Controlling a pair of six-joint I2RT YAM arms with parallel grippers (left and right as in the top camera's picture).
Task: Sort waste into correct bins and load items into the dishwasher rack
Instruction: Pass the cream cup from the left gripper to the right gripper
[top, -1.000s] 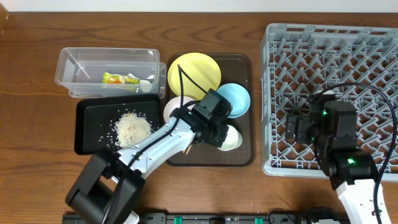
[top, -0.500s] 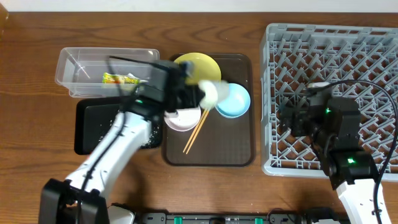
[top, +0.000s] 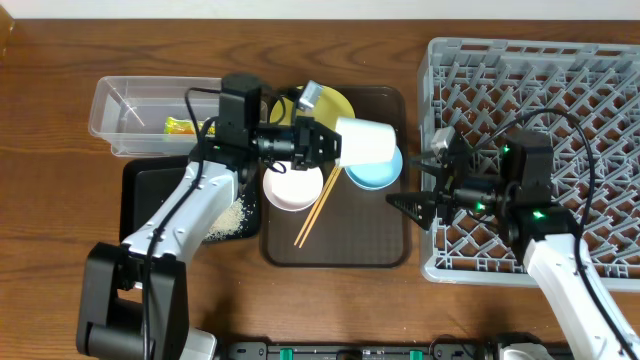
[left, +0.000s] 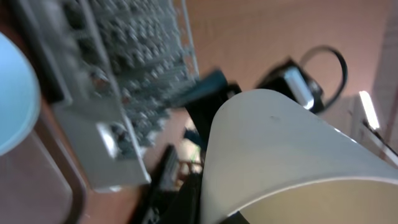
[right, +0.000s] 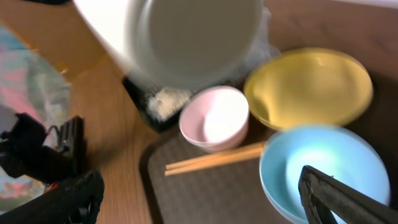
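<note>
My right gripper moves toward the cup (top: 366, 142) next, since the cup lies beyond the gripper's fingers, toward the top, and closing now would miss.
My left gripper (top: 328, 140) is shut on the small white cup (top: 366, 142) and holds it on its side above the light blue bowl (top: 378, 172). The cup also fills the left wrist view (left: 286, 149) and the top of the right wrist view (right: 186, 37). My right gripper (top: 417, 180) is open and empty just right of the cup, at the rack's left edge; its fingers (right: 199, 205) are spread wide. The yellow plate (top: 335, 104), white bowl (top: 292, 187) and chopsticks (top: 315, 210) lie on the brown tray. The grey rack (top: 560, 90) stands at the right.
The clear tub (top: 130, 105) at the back left holds the snack wrapper (top: 181, 126). The black tray (top: 150, 190) in front of it holds rice (top: 229, 217). The brown serving tray (top: 350, 245) has bare room at its front.
My left gripper has lifted the cup off the tray's front and carried it up and back over the blue bowl. My right gripper has reached left off the rack with its jaws open.
</note>
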